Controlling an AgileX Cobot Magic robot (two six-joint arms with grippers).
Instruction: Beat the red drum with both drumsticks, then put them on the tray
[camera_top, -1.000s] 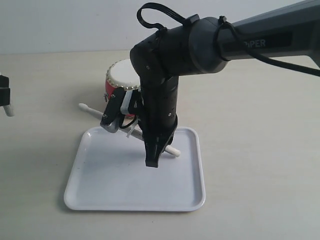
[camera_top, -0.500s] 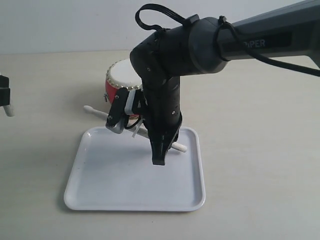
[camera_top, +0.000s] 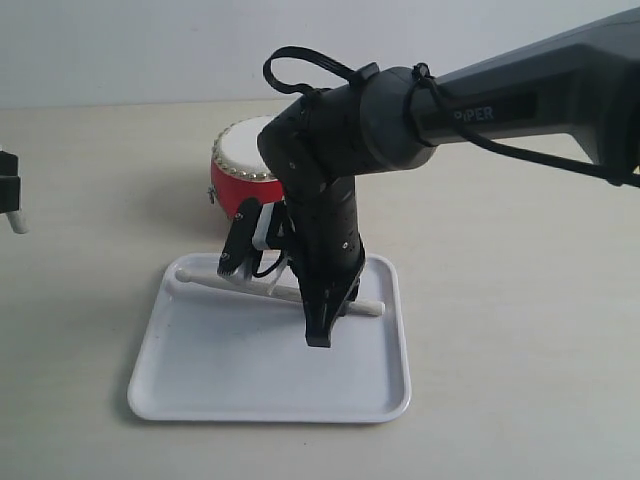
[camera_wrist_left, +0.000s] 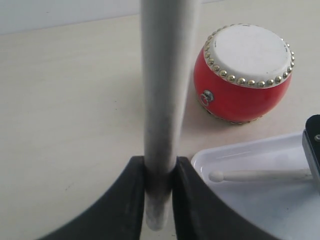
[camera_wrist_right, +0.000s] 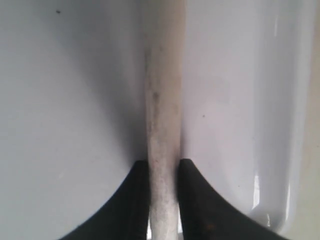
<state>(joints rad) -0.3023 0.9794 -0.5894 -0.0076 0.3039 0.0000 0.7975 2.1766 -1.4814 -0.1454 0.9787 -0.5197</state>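
My right gripper has the drumstick (camera_top: 215, 279) low inside the tray's rim and should release it now: the drumstick would rest there.
The red drum (camera_top: 243, 168) (camera_wrist_left: 243, 75) stands behind the white tray (camera_top: 200, 385) (camera_wrist_left: 260, 210) (camera_wrist_right: 70, 90). My right gripper (camera_top: 318, 318) (camera_wrist_right: 164, 167) reaches down over the tray and is shut on one pale drumstick (camera_top: 250, 287) (camera_wrist_right: 164, 100). That stick lies nearly level across the tray's far half, very low; I cannot tell if it touches. Its rounded tip (camera_wrist_left: 216, 176) is inside the tray's rim. My left gripper (camera_wrist_left: 160, 166) is shut on the other drumstick (camera_wrist_left: 164, 75), which it holds off to the left of the tray and drum.
The dark right arm (camera_top: 480, 95) crosses from the upper right over the drum and tray. A bit of the left arm (camera_top: 8, 185) shows at the left edge. Beige tabletop (camera_top: 520, 300) surrounds the tray.
My right gripper has come down and slightly to the right with its drumstick. The stick's tip, earlier beyond the tray's far rim near the drum, is now inside the tray and the stick lies flatter.
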